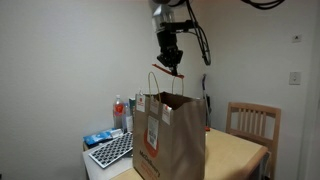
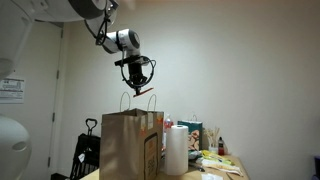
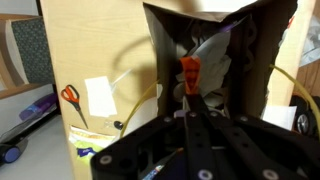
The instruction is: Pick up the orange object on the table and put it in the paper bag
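The orange object's lower end hangs up near the tops of the loop handles, so my gripper should keep holding the object and lower it about 8 cm first, then let go of it into the paper bag (image 1: 157,98) (image 3: 152,45).
The paper bag (image 1: 170,135) stands upright on the light wooden table (image 1: 235,152); it shows in both exterior views (image 2: 130,145) with its loop handles up. My gripper (image 1: 171,65) hangs in the air just above the bag's open mouth, also seen in an exterior view (image 2: 137,88). In the wrist view the gripper (image 3: 190,88) is shut on the orange object (image 3: 189,72), a small reddish-orange piece held at the fingertips directly over the bag's dark opening (image 3: 215,50). A glimpse of orange shows at the fingertips in an exterior view (image 1: 172,72).
A keyboard (image 1: 112,150) and a red-labelled bottle (image 1: 118,108) sit on a white surface beside the bag. A wooden chair (image 1: 252,122) stands behind the table. A paper-towel roll (image 2: 177,150) and clutter lie beside the bag. Red scissors (image 3: 72,96) lie on the table.
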